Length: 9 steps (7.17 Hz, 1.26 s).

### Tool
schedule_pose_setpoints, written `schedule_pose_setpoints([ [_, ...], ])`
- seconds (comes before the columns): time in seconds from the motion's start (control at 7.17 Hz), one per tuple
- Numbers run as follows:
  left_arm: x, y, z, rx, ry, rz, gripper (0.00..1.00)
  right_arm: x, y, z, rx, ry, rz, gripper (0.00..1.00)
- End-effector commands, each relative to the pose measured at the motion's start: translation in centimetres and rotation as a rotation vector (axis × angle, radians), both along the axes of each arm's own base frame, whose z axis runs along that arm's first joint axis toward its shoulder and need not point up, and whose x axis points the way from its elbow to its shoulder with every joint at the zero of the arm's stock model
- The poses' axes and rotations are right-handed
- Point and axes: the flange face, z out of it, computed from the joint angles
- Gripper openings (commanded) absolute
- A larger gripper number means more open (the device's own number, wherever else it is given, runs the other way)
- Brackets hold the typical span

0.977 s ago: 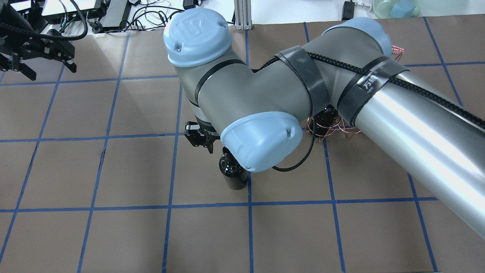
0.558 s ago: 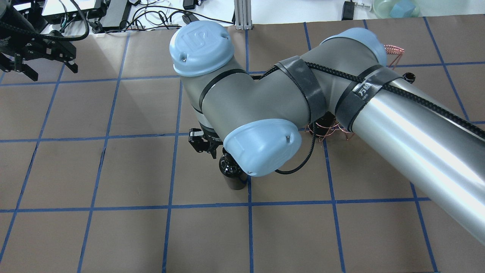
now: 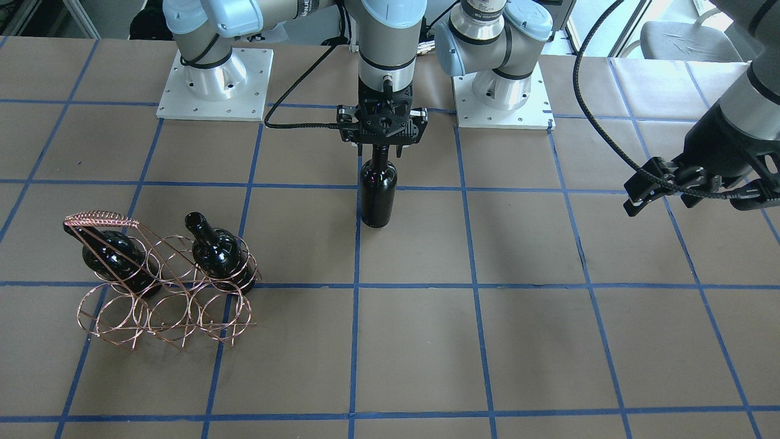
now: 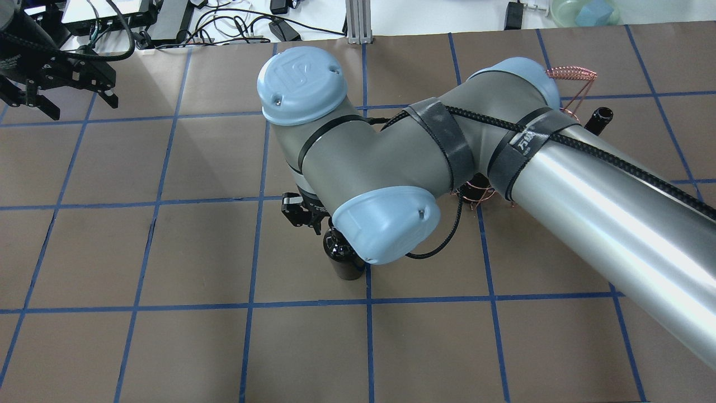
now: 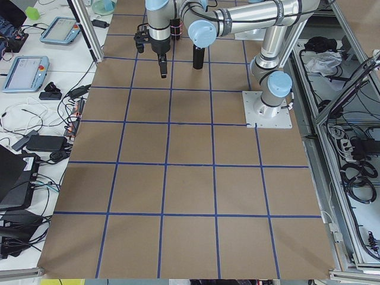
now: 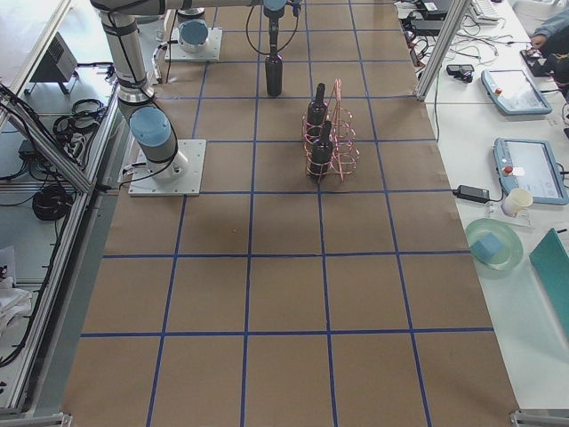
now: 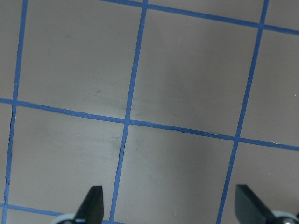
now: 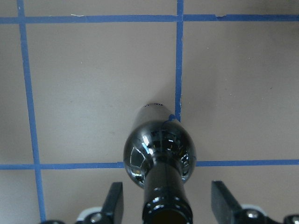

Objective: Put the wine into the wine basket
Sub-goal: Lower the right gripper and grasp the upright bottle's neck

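The near-black wine bottle needs to go into the wine basket, so my right gripper should grab the bottle by its neck next.
A near-black wine bottle stands upright on the brown table near the robot's side; it also shows in the overhead view. My right gripper hangs straight above it, open. In the right wrist view the bottle's neck stands between the two fingers, with gaps on both sides. The copper wire wine basket stands off to the side and holds two more bottles, upright. My left gripper is open and empty, far from the bottle; its wrist view shows only bare table.
The right arm's forearm and elbow hide most of the basket in the overhead view; only its coiled handle, one bottle's neck, and a few wire rings with part of another bottle show. Cables and boxes lie past the table's far edge. Blue tape lines grid the table.
My right arm has shifted a little, bringing its gripper closer over the standing bottle's neck. More of the basket's handle and a bottle mouth now show behind the forearm.
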Motion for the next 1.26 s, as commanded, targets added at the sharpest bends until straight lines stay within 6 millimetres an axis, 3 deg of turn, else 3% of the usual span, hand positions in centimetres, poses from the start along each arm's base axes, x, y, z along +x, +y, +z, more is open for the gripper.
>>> schedule_pose_setpoints([
  [0.0, -0.79, -0.11, -0.08, 0.0, 0.0, -0.014, 1.0, 0.17, -0.22, -0.61, 0.006, 0.0, 0.0, 0.66],
  [0.42, -0.84, -0.03, -0.59, 0.009, 0.004, -0.013, 1.0, 0.19, -0.47, -0.86, 0.006, 0.003, 0.002, 0.64],
  [0.7, -1.0, 0.0, -0.74, 0.012, 0.003, -0.017, 1.0, 0.29, -0.44, -0.93, 0.006, 0.002, 0.003, 0.54],
  [1.12, -1.02, -0.11, -0.91, 0.014, 0.009, -0.018, 1.0, 0.35, -0.48, -1.1, 0.011, 0.001, 0.0, 0.23],
])
